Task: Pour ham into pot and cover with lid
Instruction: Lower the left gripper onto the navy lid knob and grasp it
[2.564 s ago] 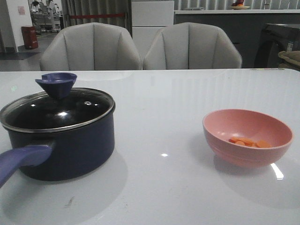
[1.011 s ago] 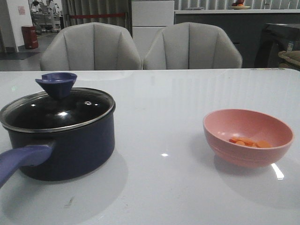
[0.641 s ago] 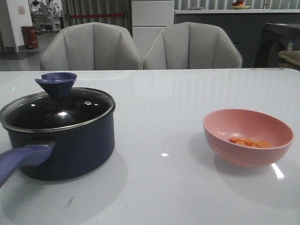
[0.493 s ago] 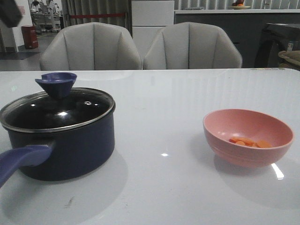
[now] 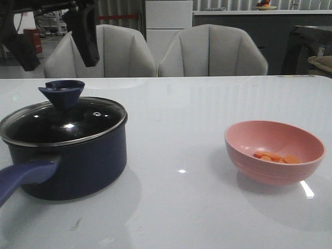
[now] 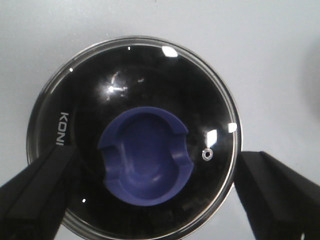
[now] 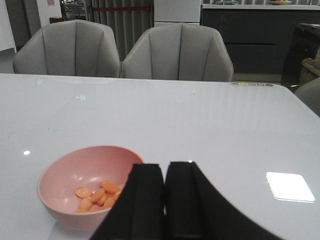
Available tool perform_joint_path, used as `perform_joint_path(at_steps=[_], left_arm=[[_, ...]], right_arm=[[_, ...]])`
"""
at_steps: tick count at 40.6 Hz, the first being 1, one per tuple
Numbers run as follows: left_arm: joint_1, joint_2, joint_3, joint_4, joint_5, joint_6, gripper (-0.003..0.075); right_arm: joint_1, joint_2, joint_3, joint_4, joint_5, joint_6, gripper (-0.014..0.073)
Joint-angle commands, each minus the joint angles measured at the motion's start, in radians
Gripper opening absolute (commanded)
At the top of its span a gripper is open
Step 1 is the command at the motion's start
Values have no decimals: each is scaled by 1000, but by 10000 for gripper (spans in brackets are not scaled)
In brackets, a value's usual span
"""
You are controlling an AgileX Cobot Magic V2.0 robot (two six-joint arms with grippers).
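My left gripper's fingers are above the knob in the front view, so it isn't time to close on the blue knob [image 5: 62, 91] on the glass lid yet. My left gripper needs to first go down to the knob.
The dark navy pot [image 5: 83, 161] stands at the left with its purple-blue handle [image 5: 21, 179] toward me. The glass lid [image 5: 78, 120] sits on it, its blue knob [image 5: 62, 91] up. My left gripper [image 5: 54, 46] hangs open above the knob, empty. In the left wrist view the lid [image 6: 150, 85] and knob [image 6: 145, 165] lie straight below, between the spread fingers [image 6: 35, 195]. The ham lies in the pink bowl [image 5: 275, 150] at the right. My right gripper [image 7: 165, 167] is shut and empty, held back well short of the bowl [image 7: 65, 175] with ham [image 7: 97, 194].
Two grey chairs [image 5: 155, 52] stand behind the table's far edge. The white table [image 5: 181, 119] lies between pot and bowl. The right gripper does not show in the front view.
My left gripper has come into the front view from the upper left and now hangs over the lid knob. Pot, lid and bowl have not moved.
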Motion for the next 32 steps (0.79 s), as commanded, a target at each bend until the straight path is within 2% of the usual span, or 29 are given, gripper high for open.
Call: perform_joint_path(at_steps=[1,28,32], left_arm=[[-8,7,-66,3,42,-29,659],[-8,123,-95,-8,79,-46,659],[-8,123,-97,-12,79,-46,629]], right_arm=[[-8,-20,11,-14,-88,-4,150],[-8,-20,11,-14,-88,-4,150],[-8,-20,11,-14,-88,-4,150]])
